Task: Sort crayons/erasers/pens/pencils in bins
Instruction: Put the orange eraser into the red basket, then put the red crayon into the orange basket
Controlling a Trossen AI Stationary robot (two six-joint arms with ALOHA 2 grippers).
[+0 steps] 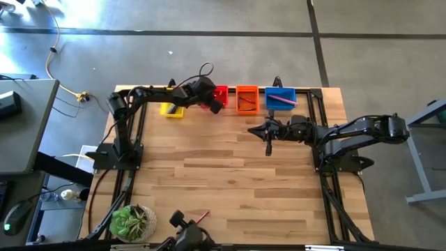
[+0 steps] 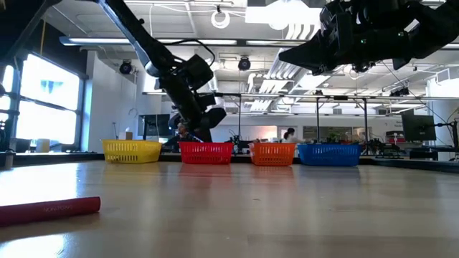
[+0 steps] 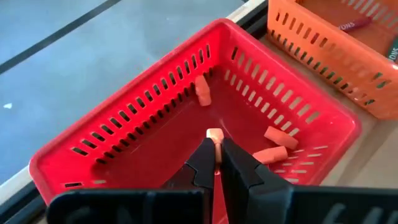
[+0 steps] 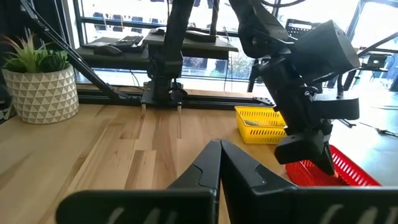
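The pale orange-pink eraser (image 3: 215, 135) is above the bottom of the red bin and within the bin's sides, so it would drop in. My left gripper should open now.
Four bins stand in a row at the table's far edge: yellow (image 1: 172, 110), red (image 1: 221, 93), orange (image 1: 247, 98), blue (image 1: 280, 97). My left gripper (image 3: 216, 157) hangs over the red bin (image 3: 186, 112), shut on a pale orange-pink eraser (image 3: 214, 135). Three more erasers (image 3: 275, 144) lie on the red bin's floor. My right gripper (image 4: 219, 163) is shut and empty, above the table in front of the orange and blue bins (image 1: 267, 143). A red crayon (image 2: 49, 209) lies near the table's near edge. My left gripper pinches the eraser between its two fingertips, with the eraser's end (image 3: 214, 133) sticking out past them. The fingers slant down into the red bin from above. The eraser is lifted clear of the bin's floor.
The orange bin holds dark sticks (image 3: 348, 26); the blue bin holds a pink stick (image 1: 282, 100); the yellow bin holds a dark stick (image 1: 171, 108). A potted plant (image 1: 132, 223) stands at the near left corner. Bare wood lies between the bins and the near edge.
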